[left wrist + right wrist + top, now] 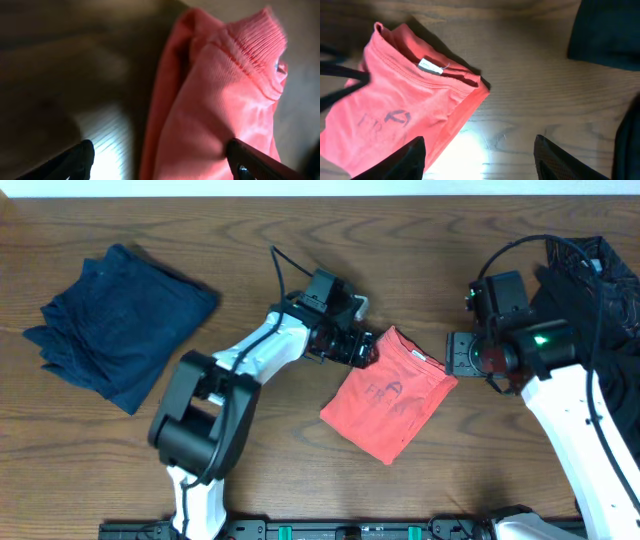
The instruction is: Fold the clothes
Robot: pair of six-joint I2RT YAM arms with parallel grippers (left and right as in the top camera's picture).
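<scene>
My left gripper grabs the folded T-shirt's side edge [346, 388] facing the navy garment [115, 325] next, layers together, to stack the T-shirt there still folded.
The coral-red T-shirt [390, 400] lies folded into a small rectangle at the table's middle, chest lettering up. My left gripper [362, 348] is open at the shirt's upper-left corner; in the left wrist view the red fabric [215, 100] fills the gap between the spread fingers [160, 160]. My right gripper [462, 355] is open just right of the shirt's collar corner; in the right wrist view the shirt [405, 110] with its collar tag lies left of the open fingers [480, 157], bare wood between them. A folded dark navy garment [115, 325] lies far left. A black garment [590, 275] lies at the far right.
The wooden table [300, 470] runs under everything. The right arm's white link [580, 430] crosses the right side near the black garment, which also shows dark in the right wrist view [605, 30]. A cable [285, 275] trails over the left arm.
</scene>
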